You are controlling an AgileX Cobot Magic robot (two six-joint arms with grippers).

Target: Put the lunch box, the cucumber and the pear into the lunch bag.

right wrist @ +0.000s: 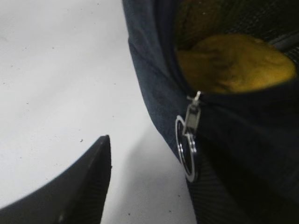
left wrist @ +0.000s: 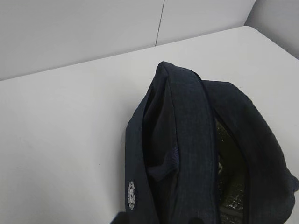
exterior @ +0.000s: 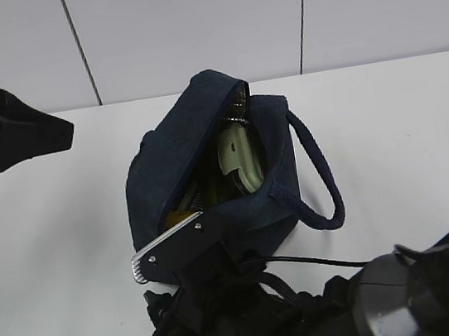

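My right gripper grabs the metal ring pull (right wrist: 186, 147) of the zipper next, to let the packed lunch bag (right wrist: 243, 121) be zipped shut.
The navy lunch bag (exterior: 168, 155) stands open in the middle of the white table. The lunch box (exterior: 239, 162) stands on edge inside it, its pale green lid showing. The yellow pear (right wrist: 233, 63) lies inside at the near end, and a sliver of it shows in the exterior view (exterior: 180, 219). I cannot make out the cucumber. My right gripper (right wrist: 147, 163) is open at the bag's near end, and the metal ring pull (right wrist: 187, 151) hangs against its right finger. In the exterior view that gripper (exterior: 171, 296) touches the bag's near edge. My left gripper (exterior: 31, 132) hovers at the far left, apart from the bag (left wrist: 187, 140).
The bag's padded loop handle (exterior: 322, 179) hangs out to the right over the table. A black cable (exterior: 305, 261) runs along my right arm in front of the bag. A grey panelled wall (exterior: 187, 23) stands behind the table.
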